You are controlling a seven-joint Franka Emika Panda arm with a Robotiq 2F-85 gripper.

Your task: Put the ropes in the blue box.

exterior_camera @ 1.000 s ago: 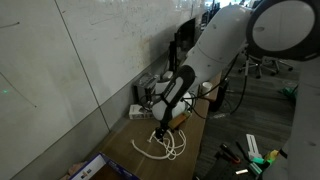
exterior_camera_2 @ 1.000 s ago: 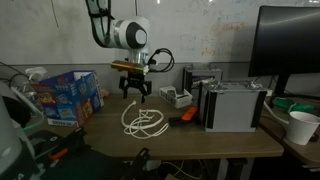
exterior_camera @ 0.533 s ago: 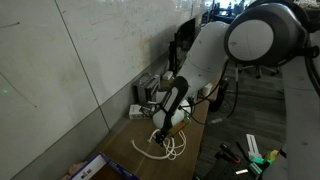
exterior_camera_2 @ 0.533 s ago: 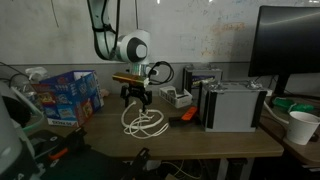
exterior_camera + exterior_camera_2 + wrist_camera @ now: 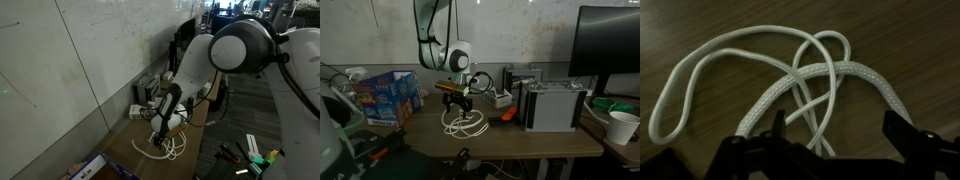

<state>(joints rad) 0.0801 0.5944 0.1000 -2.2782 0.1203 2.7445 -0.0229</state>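
In the wrist view my fingers are still above the thin cords, so it is too early to close; my gripper should move about 4 cm outward and about 3 cm lower first.
The ropes (image 5: 463, 123) are white cords lying in loose loops on the wooden desk (image 5: 545, 140); they also show in an exterior view as the ropes (image 5: 168, 147). My gripper (image 5: 455, 104) hangs open just above them, fingers pointing down. In the wrist view the ropes (image 5: 818, 77) fill the frame, one thick braided cord crossing thinner ones, and the gripper (image 5: 838, 130) straddles the near strands with nothing held. The blue box (image 5: 388, 95) stands at the desk's left end, apart from the ropes.
A small orange-red object (image 5: 507, 115) lies right of the ropes. Grey metal cases (image 5: 555, 105) and a monitor (image 5: 610, 50) stand further right, with a white cup (image 5: 620, 126) near the edge. A wall runs along the back of the desk.
The gripper has come down toward the ropes, staying open. The ropes have not moved.
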